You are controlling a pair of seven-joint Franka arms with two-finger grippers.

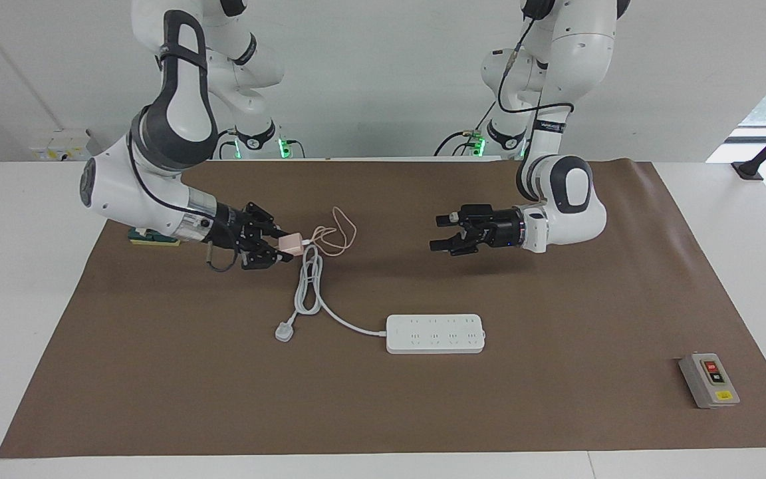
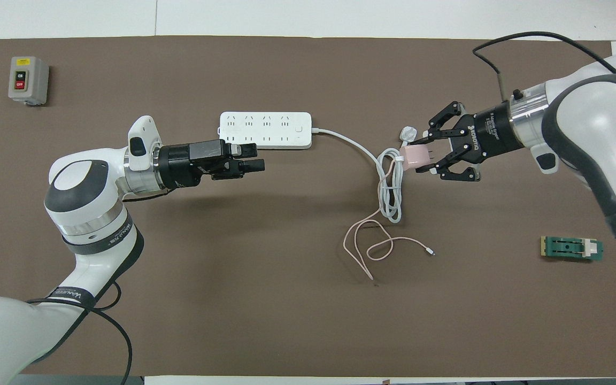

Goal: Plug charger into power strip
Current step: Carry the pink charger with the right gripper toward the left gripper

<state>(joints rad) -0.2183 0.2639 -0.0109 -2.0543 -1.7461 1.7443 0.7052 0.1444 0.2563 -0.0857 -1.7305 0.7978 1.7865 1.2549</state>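
Note:
I should next grab the charger with my left gripper by its cable end (image 2: 405, 156), so that I can plug the charger's pins into the power strip (image 2: 265, 130).
The pale-pink charger (image 1: 290, 243) (image 2: 413, 156) sits between the fingers of my right gripper (image 1: 279, 245) (image 2: 424, 155), which is shut on it, low over the mat toward the right arm's end. Its thin pink cable (image 1: 338, 237) (image 2: 377, 245) trails in loops on the mat. The white power strip (image 1: 435, 333) (image 2: 265, 130) lies flat mid-table, sockets up, farther from the robots than both grippers. My left gripper (image 1: 439, 233) (image 2: 252, 157) is open and empty, held over the mat by the strip.
The strip's thick white cord (image 1: 308, 279) (image 2: 390, 187) lies coiled just under the charger and ends in a white three-pin plug (image 1: 284, 330) (image 2: 408, 133). A grey button box (image 1: 709, 380) (image 2: 28, 80) sits at the left arm's end. A green block (image 1: 153, 236) (image 2: 571, 248) lies near the right arm.

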